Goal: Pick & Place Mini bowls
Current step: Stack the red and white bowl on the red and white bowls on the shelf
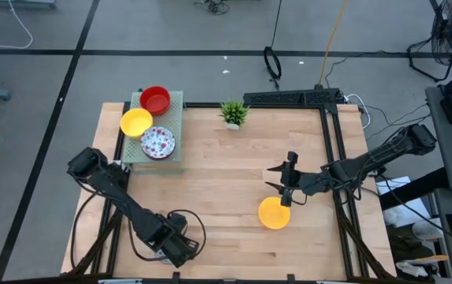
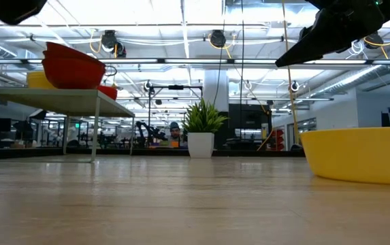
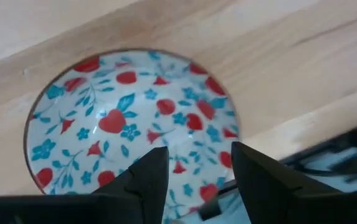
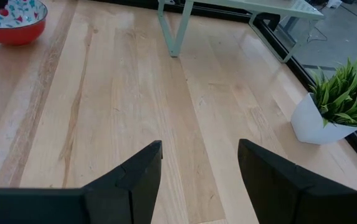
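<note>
My left gripper grabs the floral mini bowl by its rim next, to place it on the pale green rack.
A floral mini bowl, white inside with red and blue flowers and red outside, stands on the table near the front left. My left gripper points down over it, open, its fingertips above the bowl's inside near the rim. In the high view the left gripper hides this bowl. A yellow mini bowl rests on its base at the table's right middle. My right gripper hangs open just beyond it, above the bare wood.
A pale green rack at the far left carries a red bowl, a yellow bowl and a floral bowl. A small potted plant stands at the far edge. Bare wood lies in the table's middle.
</note>
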`<action>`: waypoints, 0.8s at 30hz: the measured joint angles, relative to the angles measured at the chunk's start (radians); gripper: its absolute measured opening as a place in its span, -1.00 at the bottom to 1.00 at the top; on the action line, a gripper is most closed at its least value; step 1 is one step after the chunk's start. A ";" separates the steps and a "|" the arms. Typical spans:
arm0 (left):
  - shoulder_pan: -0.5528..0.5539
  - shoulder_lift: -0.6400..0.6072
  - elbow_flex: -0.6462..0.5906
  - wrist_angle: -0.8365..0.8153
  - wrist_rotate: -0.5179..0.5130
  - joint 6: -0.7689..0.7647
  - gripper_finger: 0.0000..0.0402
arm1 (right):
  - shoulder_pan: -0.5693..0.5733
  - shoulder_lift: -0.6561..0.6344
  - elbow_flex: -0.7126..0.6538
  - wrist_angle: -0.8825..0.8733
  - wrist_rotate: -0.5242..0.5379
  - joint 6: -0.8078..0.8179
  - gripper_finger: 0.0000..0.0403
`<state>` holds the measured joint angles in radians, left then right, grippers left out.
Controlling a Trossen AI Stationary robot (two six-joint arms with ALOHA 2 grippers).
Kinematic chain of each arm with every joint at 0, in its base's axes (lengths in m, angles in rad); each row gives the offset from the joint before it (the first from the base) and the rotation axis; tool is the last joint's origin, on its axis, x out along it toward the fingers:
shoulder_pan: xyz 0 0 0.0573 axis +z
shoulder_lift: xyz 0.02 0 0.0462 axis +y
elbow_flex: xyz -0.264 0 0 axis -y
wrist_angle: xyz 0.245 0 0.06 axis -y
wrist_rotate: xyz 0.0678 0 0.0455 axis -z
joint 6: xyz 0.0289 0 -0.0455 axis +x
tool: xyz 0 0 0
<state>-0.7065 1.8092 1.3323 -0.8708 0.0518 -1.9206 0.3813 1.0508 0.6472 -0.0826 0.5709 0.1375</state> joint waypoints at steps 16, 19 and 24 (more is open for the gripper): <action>-0.011 0.061 0.000 0.121 -0.054 -0.033 -0.12 | 0.000 0.000 0.000 -0.002 0.000 0.000 -0.01; -0.009 0.071 0.000 0.108 -0.044 -0.032 -0.12 | 0.000 0.000 0.000 -0.004 0.000 0.000 -0.01; 0.002 0.085 0.000 0.040 0.011 -0.020 -0.14 | 0.000 0.000 0.000 -0.005 0.000 0.000 -0.01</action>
<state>-0.7042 1.8943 1.3323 -0.8304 0.0629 -1.9408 0.3813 1.0508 0.6472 -0.0872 0.5709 0.1371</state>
